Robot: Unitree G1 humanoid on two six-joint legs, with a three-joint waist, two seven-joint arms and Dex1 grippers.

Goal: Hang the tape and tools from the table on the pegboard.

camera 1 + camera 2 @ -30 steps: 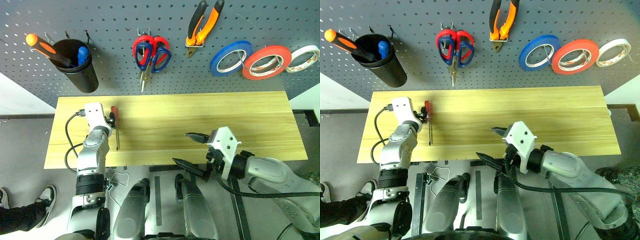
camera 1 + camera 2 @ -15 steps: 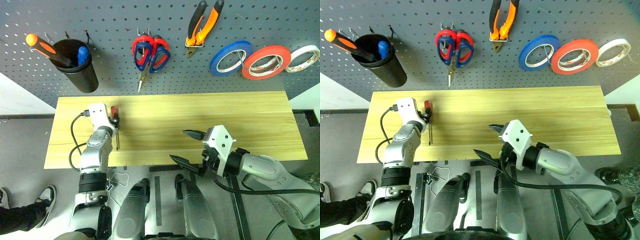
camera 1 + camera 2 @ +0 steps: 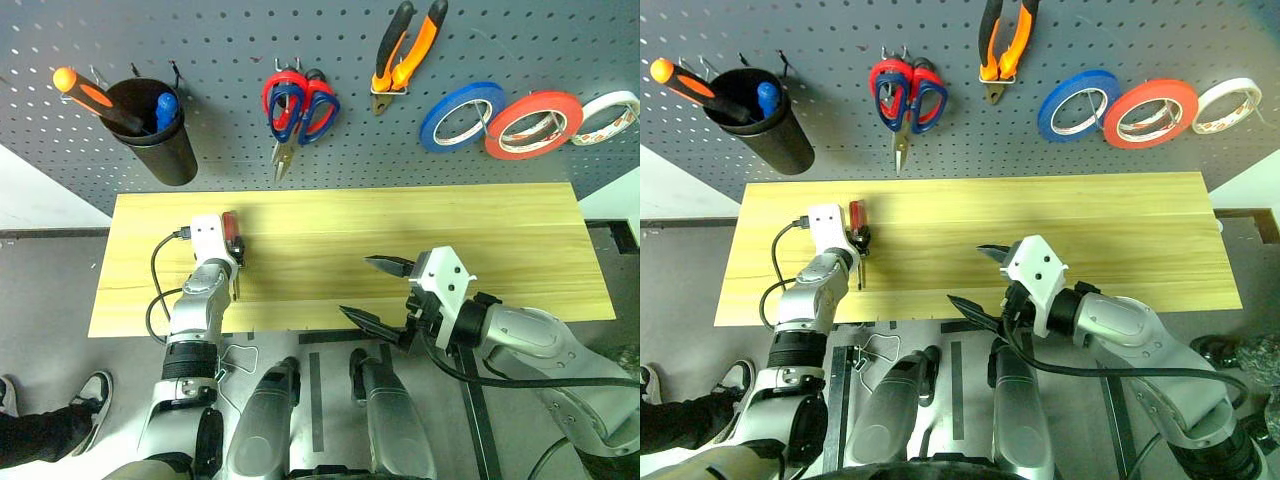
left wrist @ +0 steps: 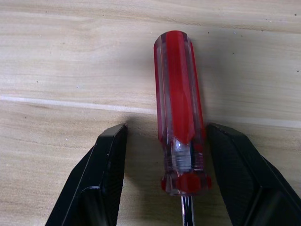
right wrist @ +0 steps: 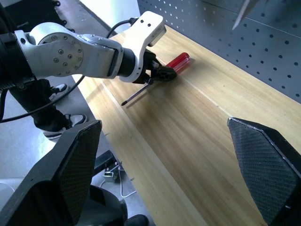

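Observation:
My left gripper grabs the long screwdriver by the handle's collar end [image 4: 182,155] next, since its thick handle is on a thin stem.
A thin red-handled screwdriver [image 4: 178,103] lies flat on the light wood table [image 3: 450,220] near its left end. My left gripper [image 3: 232,245] is low over it, open, with one black finger [image 4: 110,160] on each side of the handle. There is a clear gap on one side, and the other finger is almost touching. My right gripper [image 3: 356,287] hovers wide open over the table's front edge, holding nothing. On the grey pegboard [image 3: 220,40] hang the red tape [image 3: 533,123], the orange-and-black pliers [image 3: 405,50] and the blue-handled scissors [image 3: 290,110].
Red-handled scissors [image 3: 320,82] share the hook with the blue-handled pair. A black cup [image 3: 155,130] on the pegboard holds an orange-handled screwdriver [image 3: 85,92]. Blue tape [image 3: 462,115] and white tape [image 3: 605,117] hang either side of the red ring.
My left gripper has moved down and sideways onto the screwdriver, so its fingers now straddle the handle and stand a little narrower. The hanging scissors have swung slightly. My right gripper has stayed open.

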